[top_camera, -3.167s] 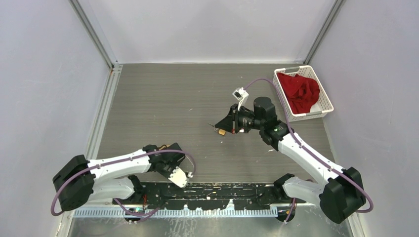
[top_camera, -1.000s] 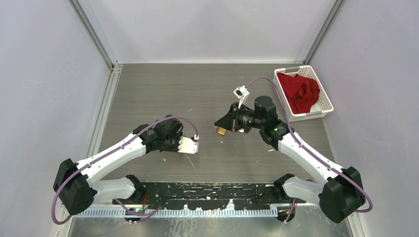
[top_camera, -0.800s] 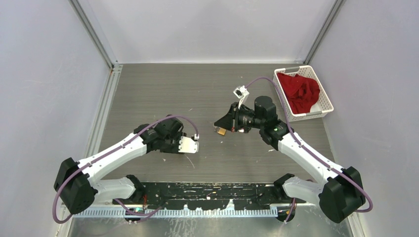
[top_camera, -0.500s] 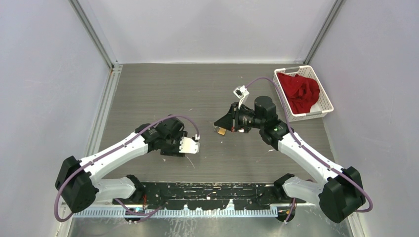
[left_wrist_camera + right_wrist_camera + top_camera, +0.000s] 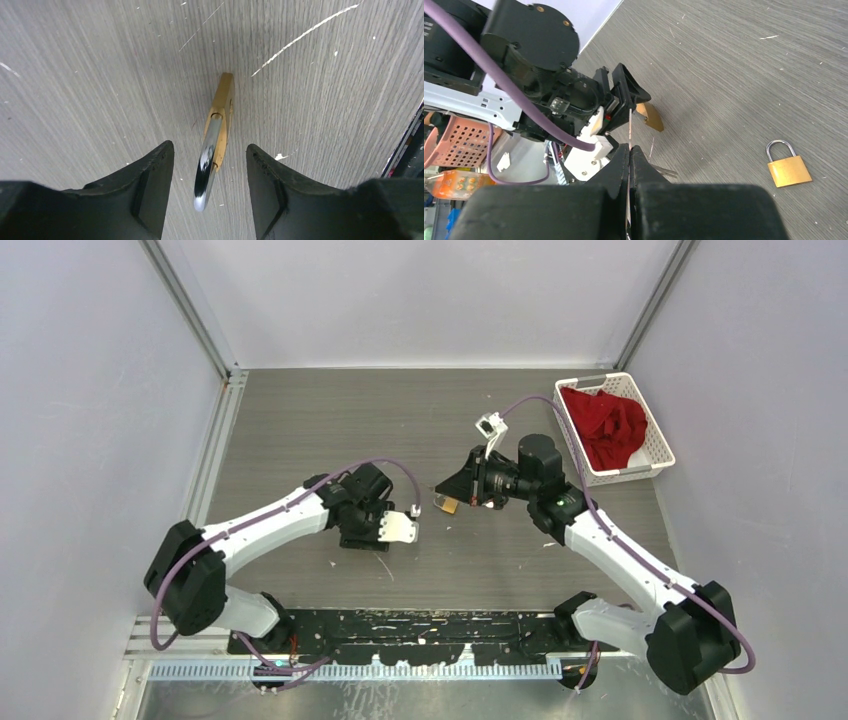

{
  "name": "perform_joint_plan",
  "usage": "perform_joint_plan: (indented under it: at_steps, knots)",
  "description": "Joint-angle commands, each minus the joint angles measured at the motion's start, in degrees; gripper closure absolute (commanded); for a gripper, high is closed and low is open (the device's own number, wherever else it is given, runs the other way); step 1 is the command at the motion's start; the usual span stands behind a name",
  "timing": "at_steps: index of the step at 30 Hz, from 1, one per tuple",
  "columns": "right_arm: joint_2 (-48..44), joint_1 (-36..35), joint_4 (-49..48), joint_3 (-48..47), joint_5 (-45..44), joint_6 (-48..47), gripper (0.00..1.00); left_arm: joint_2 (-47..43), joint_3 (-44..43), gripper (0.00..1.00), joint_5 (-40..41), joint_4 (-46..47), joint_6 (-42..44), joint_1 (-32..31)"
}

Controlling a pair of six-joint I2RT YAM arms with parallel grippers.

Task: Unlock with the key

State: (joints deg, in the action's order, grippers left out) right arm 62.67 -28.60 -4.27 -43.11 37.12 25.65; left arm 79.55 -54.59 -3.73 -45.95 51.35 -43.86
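Observation:
My left gripper grabs the brass padlock across its flat sides at the shackle end (image 5: pixel 213 144) next, so the opposite end stays free for the key to unlock.
A brass padlock (image 5: pixel 221 107) with a chrome shackle (image 5: pixel 206 172) stands edge-on between the fingers of my left gripper (image 5: pixel 209 150). That gripper is open and neither finger touches the padlock. The right wrist view shows the same padlock (image 5: pixel 650 116) tilted just below the left gripper's fingers (image 5: pixel 629 90). My right gripper (image 5: pixel 629 148) is shut on the thin key (image 5: pixel 630 125), whose blade points toward that padlock. From above, the left gripper (image 5: pixel 365 538) sits left of the right gripper (image 5: pixel 440 490). A second brass padlock (image 5: pixel 789 171) lies flat near the right gripper (image 5: pixel 447 504).
A white basket (image 5: pixel 655 435) holding a red cloth (image 5: pixel 610 425) stands at the back right. A second key hangs from my right fingers. Grey walls close in both sides of the table.
My left arm has swung right toward the table's middle and its jaws are now open around the padlock. The right arm, holding the key, has barely moved.

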Motion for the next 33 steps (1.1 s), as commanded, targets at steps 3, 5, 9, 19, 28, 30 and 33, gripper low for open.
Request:
perform_joint_plan:
  at_steps: [3,5,9,19,28,30,33]
  knots:
    - [-4.28,1.64,0.01,0.94,-0.72,-1.08,0.99,4.11,-3.42,0.46,-2.87,-1.06,1.02,0.14]
    - [-5.65,2.65,1.11,2.12,-1.14,-1.42,0.99,5.18,-3.68,0.46,-3.27,-3.39,2.46,-0.03]
    - [-8.03,4.83,2.64,3.88,-1.31,-1.15,0.99,7.41,-3.8,0.48,-2.04,-3.17,3.74,-0.2]
    - [-11.62,6.89,4.31,5.48,-0.41,-0.82,0.99,12.31,-5.68,0.55,2.38,-1.69,4.77,-1.13]
    - [-11.88,7.62,3.79,5.77,0.56,-0.43,0.99,12.76,-4.49,0.79,3.6,-2.76,4.93,-3.1]
    - [-11.87,7.65,3.67,5.8,0.75,-0.34,0.99,12.99,-4.55,0.8,3.68,-2.88,4.58,-3.4]
    - [-12.03,7.73,3.73,5.67,0.74,-0.34,0.99,13.24,-4.48,0.76,3.5,-3.36,4.13,-3.81]
